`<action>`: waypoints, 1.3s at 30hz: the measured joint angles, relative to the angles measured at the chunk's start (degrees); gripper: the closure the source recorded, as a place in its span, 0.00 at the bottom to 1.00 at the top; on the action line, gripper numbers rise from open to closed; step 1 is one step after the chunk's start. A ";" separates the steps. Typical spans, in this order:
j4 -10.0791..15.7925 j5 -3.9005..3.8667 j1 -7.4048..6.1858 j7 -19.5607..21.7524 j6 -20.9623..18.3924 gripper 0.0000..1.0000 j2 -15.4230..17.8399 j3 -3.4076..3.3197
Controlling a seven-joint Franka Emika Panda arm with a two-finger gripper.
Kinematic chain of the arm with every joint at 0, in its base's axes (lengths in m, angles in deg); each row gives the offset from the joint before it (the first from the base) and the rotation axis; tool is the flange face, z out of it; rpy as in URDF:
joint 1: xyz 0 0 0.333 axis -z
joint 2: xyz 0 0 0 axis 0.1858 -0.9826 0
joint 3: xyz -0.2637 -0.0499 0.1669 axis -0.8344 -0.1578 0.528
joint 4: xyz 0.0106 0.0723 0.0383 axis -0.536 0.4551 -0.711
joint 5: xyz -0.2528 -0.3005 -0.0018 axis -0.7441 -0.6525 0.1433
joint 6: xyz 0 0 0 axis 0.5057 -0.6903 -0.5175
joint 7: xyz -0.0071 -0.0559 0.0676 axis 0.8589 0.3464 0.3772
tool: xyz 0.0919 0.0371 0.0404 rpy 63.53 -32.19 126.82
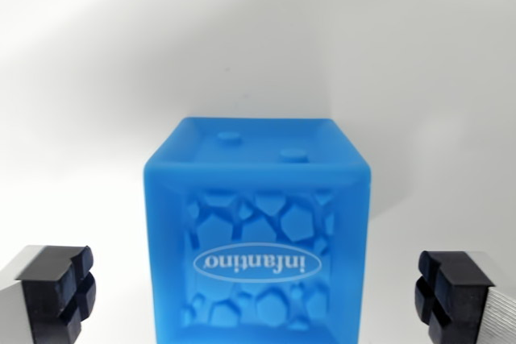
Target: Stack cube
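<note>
My gripper next grabs the blue cube (258, 231) by its two opposite sides flanking the logo face (361, 239), so as to stack it.
A blue soft cube (258, 231) with a pebbled face and an upside-down "infantino" logo fills the lower middle of the wrist view, resting on a white surface. My gripper (258, 296) is open, its two black-padded fingers (60, 292) standing apart at the view's left and right edges with the cube between them. Neither pad touches the cube; a clear gap shows on each side. Two small round studs sit on the cube's far face. No other cube is in view.
The white tabletop (258, 38) stretches behind the cube, with a soft shadow to the wrist view's right.
</note>
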 joint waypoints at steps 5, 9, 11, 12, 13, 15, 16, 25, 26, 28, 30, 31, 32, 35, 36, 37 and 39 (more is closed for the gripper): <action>-0.53 0.02 0.14 -0.01 1.30 0.00 -1.84 0.16; -0.92 0.02 0.27 -0.01 2.31 0.00 -3.23 0.30; -1.02 0.02 0.31 -0.01 2.58 0.00 -3.62 0.34; -1.09 0.02 0.34 -0.01 2.73 0.00 -3.82 0.36; -1.15 0.02 0.36 -0.01 2.87 0.00 -3.99 0.38; -1.28 0.02 0.39 -0.01 3.02 0.00 -4.24 0.42; -1.32 0.02 0.40 -0.01 3.07 0.00 -4.33 0.43; -1.37 0.02 0.43 -0.01 3.14 1.00 -4.44 0.47; -1.37 0.02 0.43 -0.01 3.14 1.00 -4.44 0.47; -1.37 0.02 0.43 -0.01 3.14 1.00 -4.44 0.47; -1.37 0.02 0.43 -0.01 3.14 1.00 -4.44 0.47; -1.37 0.02 0.43 -0.01 3.14 1.00 -4.44 0.47; -1.37 0.02 0.44 -0.01 3.14 1.00 -4.44 0.47; -1.40 0.02 0.44 -0.01 3.14 1.00 -4.44 0.50; -1.40 0.02 0.44 -0.01 3.14 1.00 -4.44 0.50; -1.40 0.02 0.45 -0.01 3.14 1.00 -4.44 0.50; -1.40 0.02 0.46 -0.01 3.14 1.00 -4.44 0.50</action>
